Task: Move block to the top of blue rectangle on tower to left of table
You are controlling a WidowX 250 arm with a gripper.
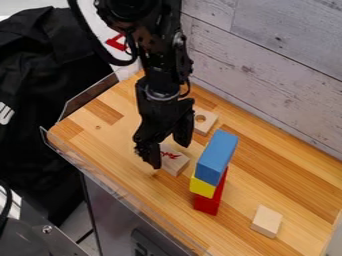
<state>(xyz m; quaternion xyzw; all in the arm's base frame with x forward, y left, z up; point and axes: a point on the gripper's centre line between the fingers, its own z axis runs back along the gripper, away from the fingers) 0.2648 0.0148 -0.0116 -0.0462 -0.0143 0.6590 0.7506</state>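
Observation:
The robot's gripper should next grab the block by its sides, so that it can set the light wooden block [176, 162] on the blue rectangle.
The black gripper [169, 155] hangs over the left-centre of the wooden table, its two fingers spread apart. Just below and beside the fingers lies a light wooden block [176, 162] with red marks on its top; the left finger partly covers its near left edge. To the right stands a tower, with a long blue rectangle [218, 154] lying on top, a yellow block [202, 187] under it and a red block [210, 201] at the bottom. Nothing rests on the blue rectangle.
Behind the gripper lies a wooden block with a round hole [206, 125]. A plain wooden block [266, 221] lies at the lower right. A clear rim [110, 172] runs along the table's left front edge, and a plank wall [274, 70] stands behind.

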